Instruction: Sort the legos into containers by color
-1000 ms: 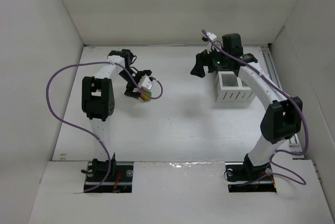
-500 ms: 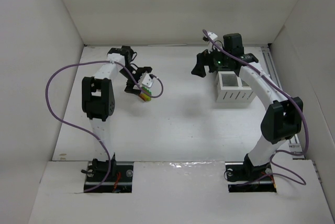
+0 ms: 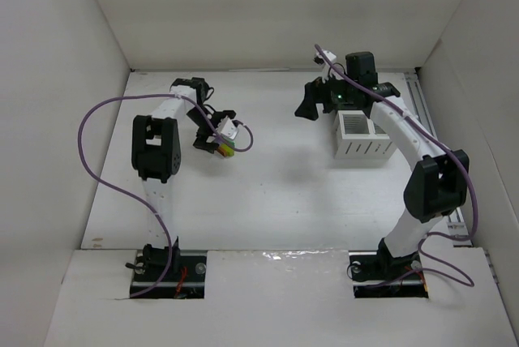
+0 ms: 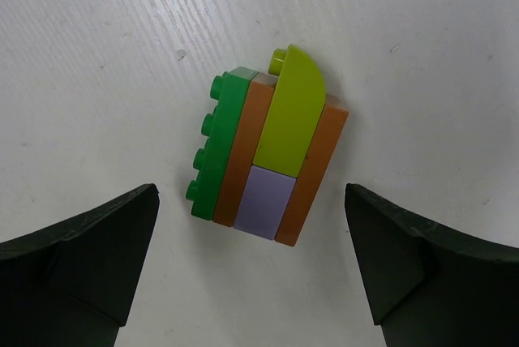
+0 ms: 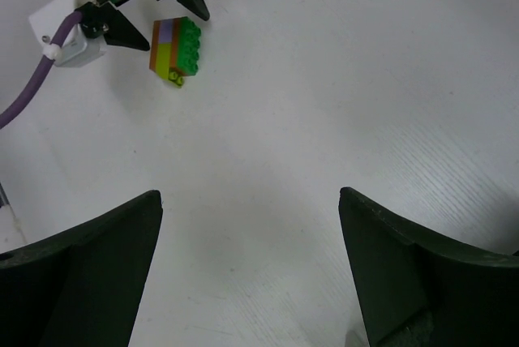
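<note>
My left fingers are level with the legos' lower end and should close.
A joined stack of legos (image 4: pixel 272 152) lies on its side on the white table: a green brick, two orange plates, a lime sloped piece and a pale purple tile. My left gripper (image 4: pixel 251 201) hovers straight over it, open, fingers wide on either side and not touching. From above, the legos (image 3: pixel 223 147) sit just under the left gripper (image 3: pixel 212 132). My right gripper (image 3: pixel 312 100) stands open and empty at the back, next to the white containers (image 3: pixel 361 136). The right wrist view shows the legos (image 5: pixel 174 49) far off, beyond the right gripper (image 5: pixel 250 197).
White walls close in the table on the left, back and right. The left arm's purple cable (image 3: pixel 97 160) loops out to the left. Its white wrist camera block (image 5: pixel 73 35) shows beside the stack.
The left arm's elbow has shifted slightly to the right, its gripper staying over the stack. The stack and the right arm have not moved.
</note>
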You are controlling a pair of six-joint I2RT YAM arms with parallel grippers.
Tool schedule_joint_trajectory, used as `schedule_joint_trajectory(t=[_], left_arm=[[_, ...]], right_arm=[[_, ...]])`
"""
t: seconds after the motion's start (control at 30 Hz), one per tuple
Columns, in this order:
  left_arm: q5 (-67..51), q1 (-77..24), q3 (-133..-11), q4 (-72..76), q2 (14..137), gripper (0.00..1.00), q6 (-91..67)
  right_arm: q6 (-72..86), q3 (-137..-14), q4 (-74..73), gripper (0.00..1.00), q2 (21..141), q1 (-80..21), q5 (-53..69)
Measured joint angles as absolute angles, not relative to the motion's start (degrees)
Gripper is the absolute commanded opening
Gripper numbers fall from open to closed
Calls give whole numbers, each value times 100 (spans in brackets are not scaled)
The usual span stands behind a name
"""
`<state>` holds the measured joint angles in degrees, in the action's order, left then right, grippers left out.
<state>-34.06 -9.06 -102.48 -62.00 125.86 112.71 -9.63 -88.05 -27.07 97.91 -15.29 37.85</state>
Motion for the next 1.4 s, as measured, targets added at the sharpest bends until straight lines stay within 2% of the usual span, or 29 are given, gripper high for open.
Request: schedule_joint_trajectory(t=[0.07, 0.23, 0.27, 0.37, 0.5, 0.53, 0.57, 0.73, 0.87, 1.0, 1.1, 1.2, 1.4], left_arm=[[-3387, -906, -10252, -6202, 12604, 92, 11271], [-3354, -932, -10322, -6193, 12685, 69, 11286], [-3352, -941, -10322, -6195, 12696, 62, 11292], [-3356, -965, -10322, -6200, 12707, 52, 11310], [-3378, -1011, -10322, -6198, 12707, 26, 11314], [-3406, -1015, -10322, -6198, 12707, 9, 11316], [-3446, -1017, -10322, -6195, 12707, 5, 11316], [-4001, -993, -10162, -5883, 12637, 2, 11314], [-4451, -967, -9376, -4921, 12057, 2, 10877], [-4554, -1028, -8119, -2995, 10803, 0, 9531], [-4327, -1275, -7273, -1334, 9782, 0, 8263], [-4101, -1570, -7203, -217, 9389, 0, 6952], [-3653, -1828, -7365, 1192, 9356, 0, 4737]], right_arm=[[-873, -8831, -2707, 94, 9810, -1529, 3865], [-443, -8923, -2657, 94, 9909, -1503, 4222], [-283, -8927, -2626, 94, 9931, -1494, 4311], [226, -8923, -2453, 95, 9998, -1459, 4569], [1096, -8862, -1994, 97, 10082, -1391, 4853], [1347, -8805, -1835, 97, 10090, -1374, 4925], [1588, -8755, -1691, 97, 10103, -1341, 5009], [2571, -8407, -1090, 97, 10202, -1142, 5306], [3210, -8178, -733, 98, 10239, -1092, 5354], [3813, -8095, -368, 98, 10241, -1094, 5360], [4066, -8095, -198, 92, 10241, -1120, 5345], [4217, -8103, -89, 85, 10241, -1221, 5227], [4285, -8366, 38, 88, 10241, -1671, 5124]])
